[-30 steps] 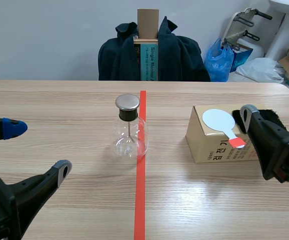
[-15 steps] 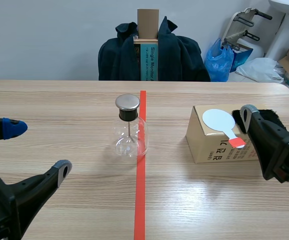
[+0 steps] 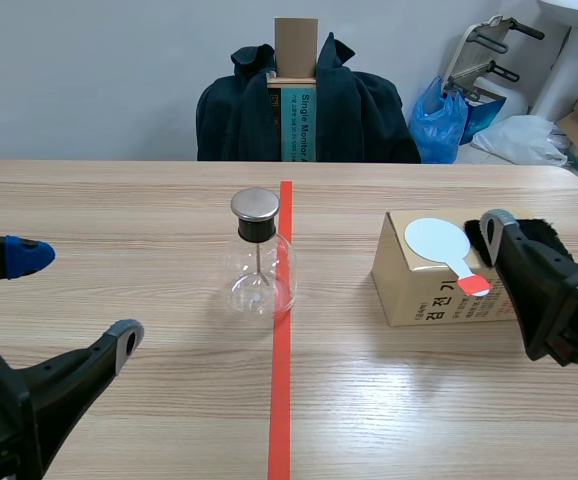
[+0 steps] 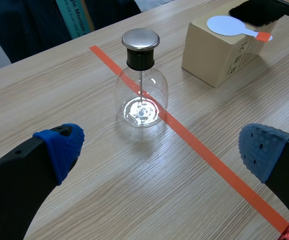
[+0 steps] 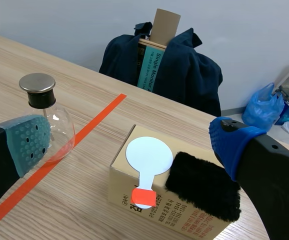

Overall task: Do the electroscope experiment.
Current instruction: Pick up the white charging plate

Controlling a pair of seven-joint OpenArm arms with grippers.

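The paddle's red handle tip (image 3: pixel 474 285) sticks out past the box's edge while the paddle's wide disc (image 3: pixel 436 244) lies flat on the box, so the robot's right gripper needs to grab the paddle by that handle tip next.
The electroscope (image 3: pixel 258 255) is a clear glass flask with a black neck, a metal cap and a rod inside; it stands by the red tape line, ahead of my left gripper (image 4: pixel 159 145), and shows beside one finger in the right wrist view (image 5: pixel 47 115). A white round paddle with a red handle tip (image 3: pixel 441 245) (image 5: pixel 148 159) lies on a cardboard box (image 3: pixel 439 290) (image 5: pixel 134 200). A black fur pad (image 5: pixel 204 186) (image 3: pixel 539 235) lies on the box next to it. My right gripper (image 5: pixel 129 145) hangs open over the box. My left gripper (image 3: pixel 69 300) is open near the table's left.
A chair draped with a dark jacket (image 3: pixel 304 100) and holding a tall carton stands across the table. Blue bags and boxes (image 3: pixel 449 115) sit on the floor at the back right. Bare wood surrounds the flask.
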